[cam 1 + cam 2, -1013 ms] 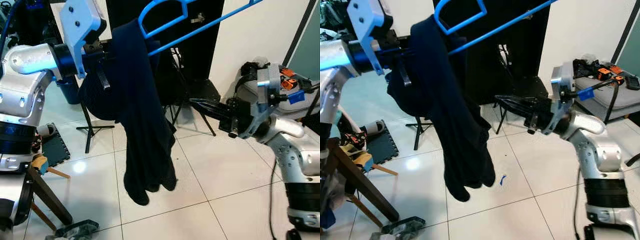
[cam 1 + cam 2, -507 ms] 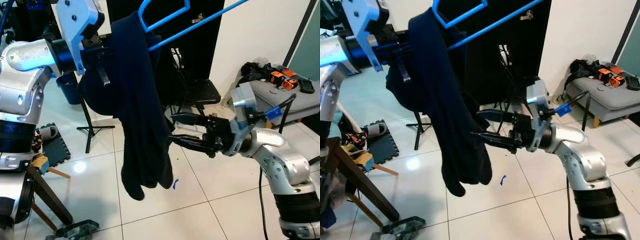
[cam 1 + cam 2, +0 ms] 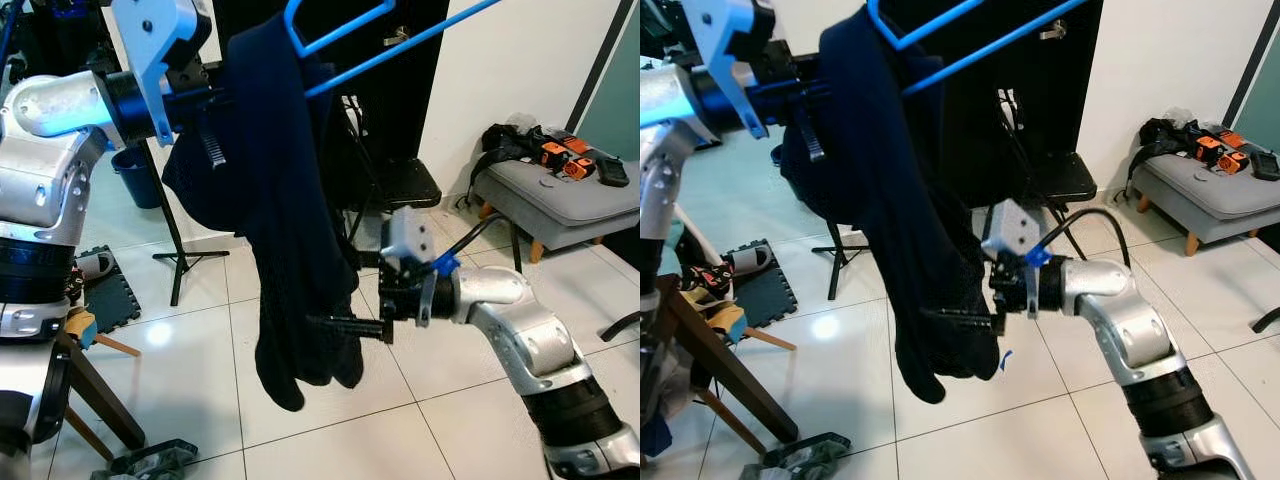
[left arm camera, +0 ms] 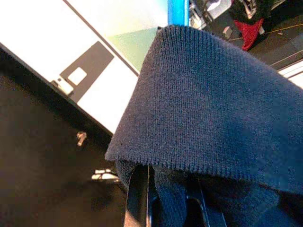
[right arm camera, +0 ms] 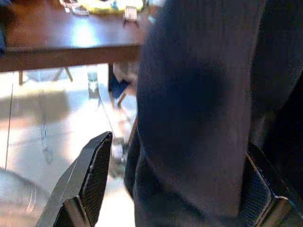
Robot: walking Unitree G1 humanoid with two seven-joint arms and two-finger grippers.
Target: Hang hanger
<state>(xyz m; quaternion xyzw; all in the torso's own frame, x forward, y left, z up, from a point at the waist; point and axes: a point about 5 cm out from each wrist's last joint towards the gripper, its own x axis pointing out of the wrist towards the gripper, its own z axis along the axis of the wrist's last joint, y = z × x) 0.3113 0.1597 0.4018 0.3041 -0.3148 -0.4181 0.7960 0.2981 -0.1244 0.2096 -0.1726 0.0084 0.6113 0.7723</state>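
My right gripper is going to spread the navy garment (image 3: 285, 230) over the blue hanger. It will next grab the garment by its bunched fold (image 3: 335, 290).
A blue hanger (image 3: 345, 30) is held high with a dark navy garment (image 3: 285, 230) draped over it and hanging down to knee height. My left gripper (image 3: 215, 100) is at the garment's top, shut on the hanger, its fingers mostly buried in the knit cloth (image 4: 213, 104). My right gripper (image 3: 335, 325) reaches in from the right at the garment's lower part. In the right wrist view its fingers (image 5: 92, 175) stand wide open with the dark cloth (image 5: 199, 109) hanging between them.
A black folding chair (image 3: 400, 185) and a dark doorway stand behind the garment. A grey bench (image 3: 560, 190) with tools is at the right. At the left are a tripod stand (image 3: 180, 255), a wooden table leg (image 3: 95, 395) and a rag (image 3: 150, 462) on the white tiles.
My right arm has swung left and down from beside the bench to the garment's lower part, its open fingers now around the cloth. The left arm has stayed up with the hanger.
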